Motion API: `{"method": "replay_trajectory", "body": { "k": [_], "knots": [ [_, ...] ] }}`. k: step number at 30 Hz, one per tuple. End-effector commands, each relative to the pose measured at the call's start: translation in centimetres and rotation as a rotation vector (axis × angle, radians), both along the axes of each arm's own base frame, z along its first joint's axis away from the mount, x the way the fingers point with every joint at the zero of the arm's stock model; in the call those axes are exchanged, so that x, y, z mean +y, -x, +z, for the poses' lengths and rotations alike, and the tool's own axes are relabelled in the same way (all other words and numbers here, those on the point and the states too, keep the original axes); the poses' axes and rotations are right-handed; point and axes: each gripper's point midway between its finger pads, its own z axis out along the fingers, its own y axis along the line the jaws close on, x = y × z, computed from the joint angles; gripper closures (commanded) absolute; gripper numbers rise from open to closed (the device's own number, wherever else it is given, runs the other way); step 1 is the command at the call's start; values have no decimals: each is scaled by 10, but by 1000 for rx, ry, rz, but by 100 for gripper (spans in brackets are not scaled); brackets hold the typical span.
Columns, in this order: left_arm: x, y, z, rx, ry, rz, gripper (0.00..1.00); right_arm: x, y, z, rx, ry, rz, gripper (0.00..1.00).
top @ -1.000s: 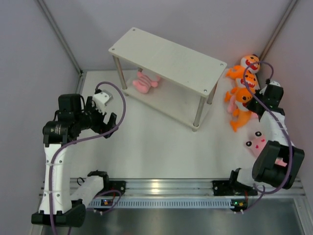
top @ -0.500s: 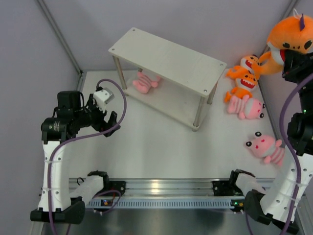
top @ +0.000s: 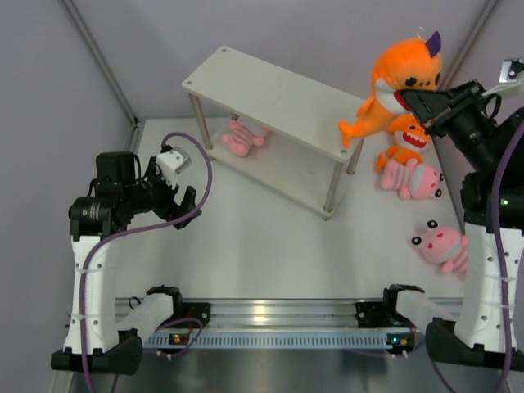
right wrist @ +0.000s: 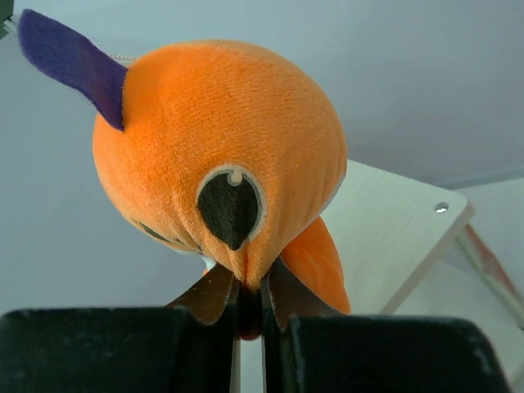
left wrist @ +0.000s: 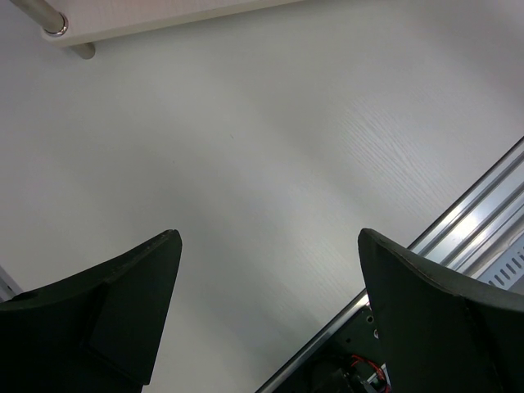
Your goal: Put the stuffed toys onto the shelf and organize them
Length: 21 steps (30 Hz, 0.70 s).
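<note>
The plush's head hangs past the end of the shelf, and the plush would fall off if I opened now. My right gripper needs to first move the plush about 7 cm to the left and about 8 cm down, onto the shelf.
My right gripper (top: 417,102) is shut on an orange shark plush (top: 399,86) and holds it in the air at the right end of the white shelf (top: 270,98). In the right wrist view the plush (right wrist: 221,155) fills the frame above my pinched fingers (right wrist: 214,295), with the shelf top (right wrist: 393,237) behind. Another orange plush (top: 412,133) lies on the table by the right wall. Two pink striped plushes (top: 413,178) (top: 442,246) lie on the table at the right. A third pink plush (top: 241,137) sits on the lower tier. My left gripper (top: 182,206) is open and empty, left of the shelf.
The shelf's silver legs (top: 332,196) stand on the white table. Grey walls close in behind and at both sides. A metal rail (top: 270,311) runs along the near edge; it shows in the left wrist view (left wrist: 467,221) with a shelf leg (left wrist: 41,16).
My right arm swung the orange plush left and up, from the far right corner to the shelf's right end. A second before, it was low on the plush pile. The left arm stayed still.
</note>
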Motion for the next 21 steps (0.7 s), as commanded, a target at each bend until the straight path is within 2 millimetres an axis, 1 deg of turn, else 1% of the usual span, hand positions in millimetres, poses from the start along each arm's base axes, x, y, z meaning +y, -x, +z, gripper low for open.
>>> {"method": "replay_trajectory", "body": {
  "k": [1,2,3,4,7,8,9,11,12,13,16,18,19,21],
  "knots": [
    [-2,1,8,-25,-2,-19,5,39,-20,10,-12,-46,137,100],
    [-2,1,7,-22,0,-18,5,54,-25,5,8,-32,178,100],
    [-1,2,7,-28,-4,-15,5,63,-32,-3,40,-27,201,100],
    [-1,3,7,-26,-5,-14,5,75,-43,-9,70,-28,227,100],
    [1,3,4,-23,-15,-9,4,85,-57,-22,106,-46,248,100],
    [2,3,3,-22,-19,-8,4,85,-58,-27,113,-39,244,100],
    [2,3,2,-24,-21,-8,4,87,-61,-37,133,-33,242,98],
    [3,2,0,-20,-28,-8,4,88,-62,-45,146,-33,233,92],
    [3,2,-1,-17,-30,-10,4,88,-65,-56,167,-34,228,89],
    [2,1,-1,-16,-28,-12,4,89,-69,-60,176,-36,228,84],
    [1,-1,-1,-9,-23,-18,4,94,-78,-79,224,-36,247,74],
    [2,-1,-3,-5,-26,-17,5,95,-82,-85,242,-30,244,73],
    [2,-1,-3,-5,-28,-16,4,93,-87,-90,252,-28,228,68],
    [3,0,-7,-1,-34,-18,4,90,-90,-89,246,-21,205,58]
  ]
}}
